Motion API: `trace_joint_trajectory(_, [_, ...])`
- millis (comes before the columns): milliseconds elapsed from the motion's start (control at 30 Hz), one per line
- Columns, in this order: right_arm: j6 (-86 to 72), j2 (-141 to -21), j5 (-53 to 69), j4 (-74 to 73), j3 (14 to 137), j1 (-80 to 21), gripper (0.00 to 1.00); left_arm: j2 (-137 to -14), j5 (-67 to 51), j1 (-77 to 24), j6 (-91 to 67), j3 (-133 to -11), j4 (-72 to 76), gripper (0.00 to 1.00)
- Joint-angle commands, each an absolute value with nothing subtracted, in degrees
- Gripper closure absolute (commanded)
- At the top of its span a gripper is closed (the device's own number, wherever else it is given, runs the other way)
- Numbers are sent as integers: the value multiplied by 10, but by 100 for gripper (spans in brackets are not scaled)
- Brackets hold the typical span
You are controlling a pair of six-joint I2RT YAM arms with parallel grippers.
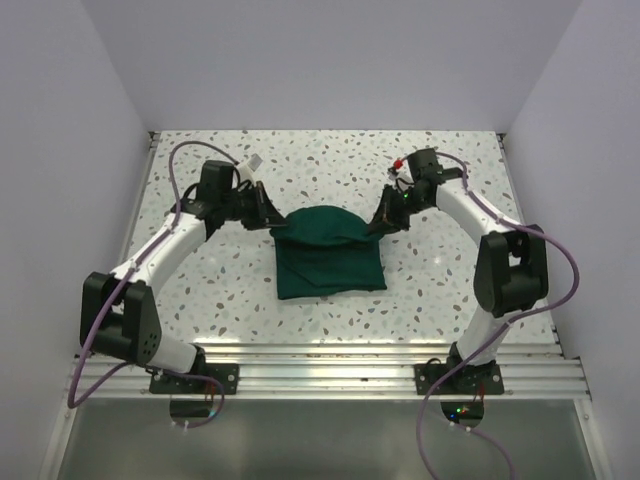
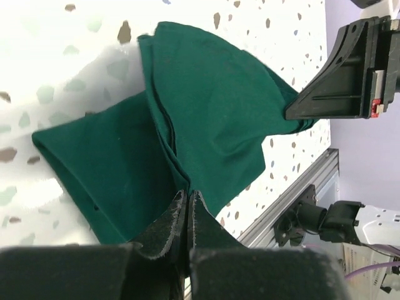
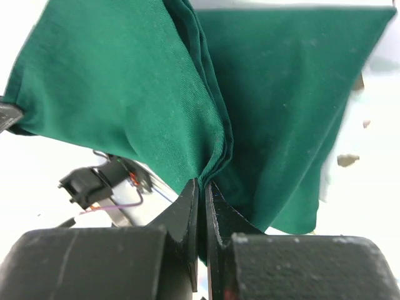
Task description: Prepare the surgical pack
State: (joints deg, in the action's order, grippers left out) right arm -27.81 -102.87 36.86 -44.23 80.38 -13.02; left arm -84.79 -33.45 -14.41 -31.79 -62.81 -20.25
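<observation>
The cloth's corner is at the far side. My right gripper needs to keep hold of the cloth from here until its corner comes down a little short of the lower layer's near edge, and will let go there.
The surgical pack is a dark green cloth, folded into a small bundle in the middle of the speckled table. Its far edge is lifted into a rounded hump between both grippers. My left gripper is shut on the cloth's left far corner; in the left wrist view the cloth runs into the closed left gripper. My right gripper is shut on the right far corner, and in the right wrist view the gathered fold of cloth is pinched at the right gripper.
The white speckled table is walled at the back and both sides. An aluminium rail with the arm bases runs along the near edge.
</observation>
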Motion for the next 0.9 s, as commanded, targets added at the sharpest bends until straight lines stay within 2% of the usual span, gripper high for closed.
trace_joint_trajectory(0, [-249, -970, 361, -462, 766, -128, 100, -801, -327, -151, -303, -591, -220, 100])
trace_joint_trajectory(400, [-216, -934, 344, -472, 662, -129, 100, -723, -327, -191, -323, -460, -237, 100])
trace_joint_trajectory(567, [-205, -925, 357, -471, 617, -129, 98, -715, -288, -192, -324, -439, -298, 99])
trace_joint_trajectory(633, [-197, -914, 369, -473, 592, -129, 94, -717, -295, -192, -325, -427, -309, 91])
trace_joint_trajectory(667, [-193, -905, 369, -476, 585, -128, 85, -715, -296, -192, -326, -422, -313, 86])
trace_joint_trajectory(700, [-188, -900, 367, -482, 574, -128, 81, -714, -296, -192, -327, -417, -314, 77])
trace_joint_trajectory(733, [-182, -896, 368, -489, 570, -129, 78, -712, -299, -192, -326, -411, -317, 72])
trace_joint_trajectory(800, [-177, -884, 377, -497, 563, -129, 64, -708, -299, -192, -319, -410, -328, 62])
trace_joint_trajectory(833, [-175, -880, 379, -511, 566, -128, 54, -699, -294, -192, -315, -418, -342, 60])
trace_joint_trajectory(867, [-173, -875, 376, -517, 582, -128, 51, -695, -281, -192, -304, -427, -351, 58])
